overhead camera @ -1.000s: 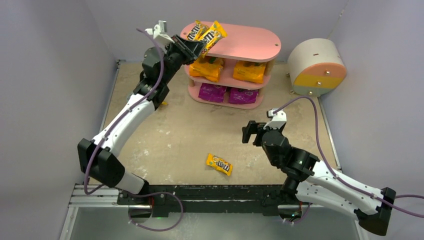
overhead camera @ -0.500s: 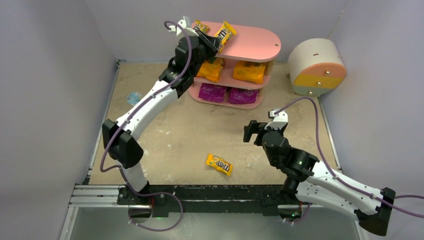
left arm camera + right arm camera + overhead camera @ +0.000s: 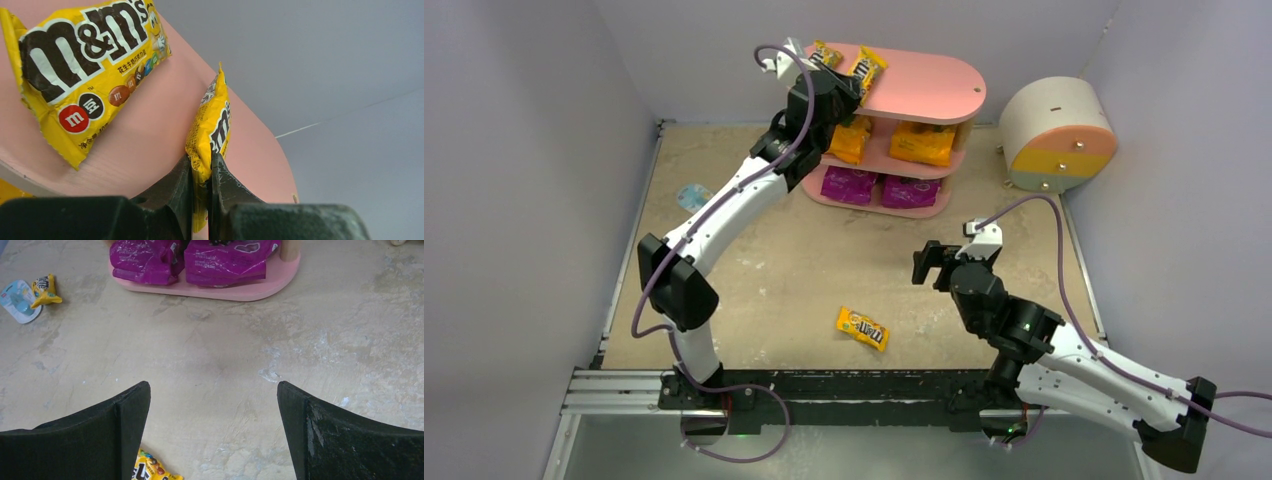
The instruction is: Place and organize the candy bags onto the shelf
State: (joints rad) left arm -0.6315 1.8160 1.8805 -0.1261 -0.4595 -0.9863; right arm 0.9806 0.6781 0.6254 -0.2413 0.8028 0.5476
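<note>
The yellow packet has free, flat board below it and would end on the top board, so it is time for my left gripper to open.
The pink shelf point(image 3: 934, 85) stands at the back. My left gripper point(image 3: 848, 86) is shut on a yellow M&M's packet point(image 3: 867, 72) and holds it on edge over the left part of the top board point(image 3: 150, 130). The wrist view shows the held packet point(image 3: 212, 125) pinched between the fingers. A second M&M's packet point(image 3: 85, 75) lies flat on the top board. Two orange bags point(image 3: 922, 142) sit on the middle tier and two purple bags point(image 3: 879, 187) on the bottom tier. A third packet point(image 3: 862, 328) lies on the table. My right gripper point(image 3: 929, 265) is open and empty, above the table.
A round cream drawer unit point(image 3: 1056, 135) stands at the back right. A light-blue-and-white item point(image 3: 17, 300) lies left of the shelf with a small yellow packet point(image 3: 46, 290) beside it. Grey walls close in both sides.
My left arm has swung right and stretched out over the shelf's top board, carrying the M&M's packet. The right arm has barely moved.
</note>
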